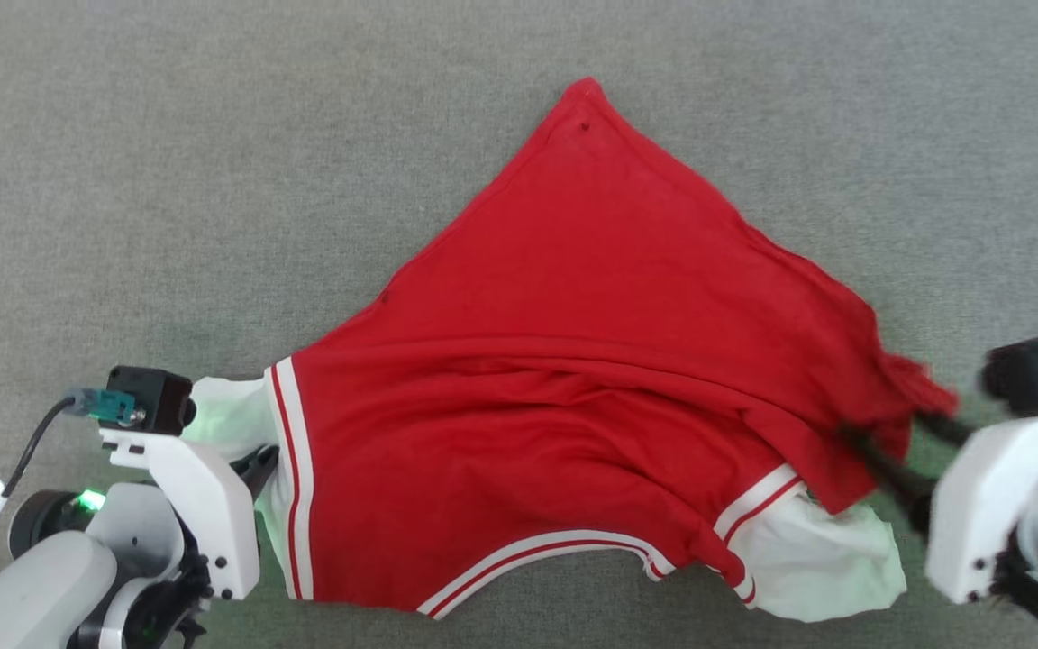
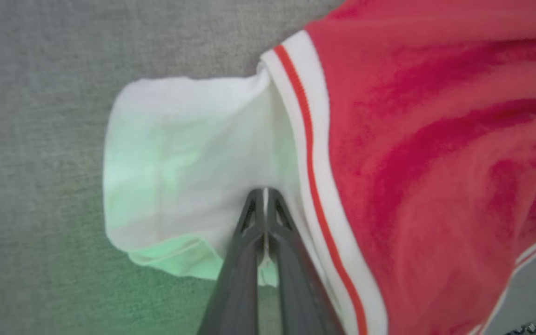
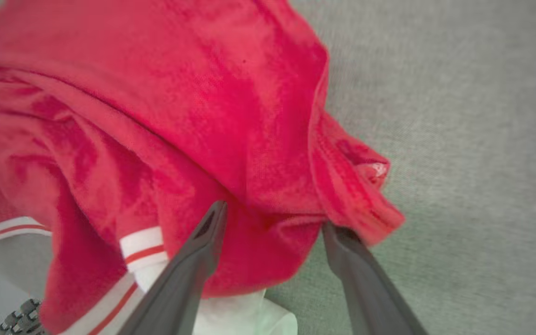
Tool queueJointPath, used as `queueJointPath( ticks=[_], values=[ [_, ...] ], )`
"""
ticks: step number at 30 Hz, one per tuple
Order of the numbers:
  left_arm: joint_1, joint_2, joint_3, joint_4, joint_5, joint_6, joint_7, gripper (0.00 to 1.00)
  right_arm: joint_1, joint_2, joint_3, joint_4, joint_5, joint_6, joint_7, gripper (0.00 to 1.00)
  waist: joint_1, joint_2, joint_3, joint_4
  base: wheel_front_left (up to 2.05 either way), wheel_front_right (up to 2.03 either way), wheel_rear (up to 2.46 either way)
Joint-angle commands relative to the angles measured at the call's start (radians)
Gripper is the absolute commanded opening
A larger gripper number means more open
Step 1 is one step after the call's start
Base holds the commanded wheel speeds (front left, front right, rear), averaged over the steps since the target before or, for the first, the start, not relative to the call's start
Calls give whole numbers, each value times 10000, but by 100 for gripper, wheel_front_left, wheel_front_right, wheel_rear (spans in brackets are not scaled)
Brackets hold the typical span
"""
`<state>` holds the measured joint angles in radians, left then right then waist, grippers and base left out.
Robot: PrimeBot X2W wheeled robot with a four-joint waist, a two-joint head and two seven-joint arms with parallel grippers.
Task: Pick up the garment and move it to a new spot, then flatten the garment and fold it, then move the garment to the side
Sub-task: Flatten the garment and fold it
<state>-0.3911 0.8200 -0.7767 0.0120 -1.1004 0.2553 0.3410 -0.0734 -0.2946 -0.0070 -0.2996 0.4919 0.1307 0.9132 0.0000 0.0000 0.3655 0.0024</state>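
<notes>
The garment's pointed far red corner [image 1: 912, 391] lies free on the table while my left gripper already holds the white cloth, so my right gripper should move outward and grab that corner next.
The garment [image 1: 573, 361] is a red jersey with white sleeves and red-and-white striped trim, lying crumpled on the grey surface with its plain red side up. My left gripper [image 1: 259, 464] is at its left edge. In the left wrist view the left gripper [image 2: 264, 191] is shut on the white sleeve [image 2: 179, 163], beside the striped armhole trim. My right gripper [image 1: 884, 428] is at the garment's right corner. In the right wrist view the right gripper [image 3: 275, 216] stands open, its fingers wide apart, with a bunched red fold [image 3: 351, 186] hanging between and over the tips.
A grey woven surface [image 1: 213, 180] spreads on all sides of the garment. The other white sleeve [image 1: 825, 559] lies bunched at the lower right, next to my right wrist housing [image 1: 987, 505].
</notes>
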Motion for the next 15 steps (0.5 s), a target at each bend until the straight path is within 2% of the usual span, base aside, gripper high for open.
queueJointPath(
  ticks=[1,5,8,11,15],
  values=[
    [297,-142,-117,-8,-97,28,-25,0,156,137,-262,-519,-98,1,-247,100,0,0,-100,-43,0,0,0],
    [499,-44,-55,-120,-177,106,-120,0,276,338,-687,-1837,-331,1,-567,100,0,0,-224,-62,0,0,0],
    [558,-20,-44,-222,-183,154,-156,0,-112,378,-736,-2361,-555,1,-890,100,0,0,-257,-10,0,0,0],
    [493,-72,-79,-291,-127,147,-141,0,-685,159,-431,-2149,-793,1,-1206,100,0,0,-257,128,0,0,0],
    [309,-247,-182,-280,-43,30,-82,0,-1891,-56,74,-1129,-664,1,-1628,100,0,0,-231,494,0,0,0]
  ],
)
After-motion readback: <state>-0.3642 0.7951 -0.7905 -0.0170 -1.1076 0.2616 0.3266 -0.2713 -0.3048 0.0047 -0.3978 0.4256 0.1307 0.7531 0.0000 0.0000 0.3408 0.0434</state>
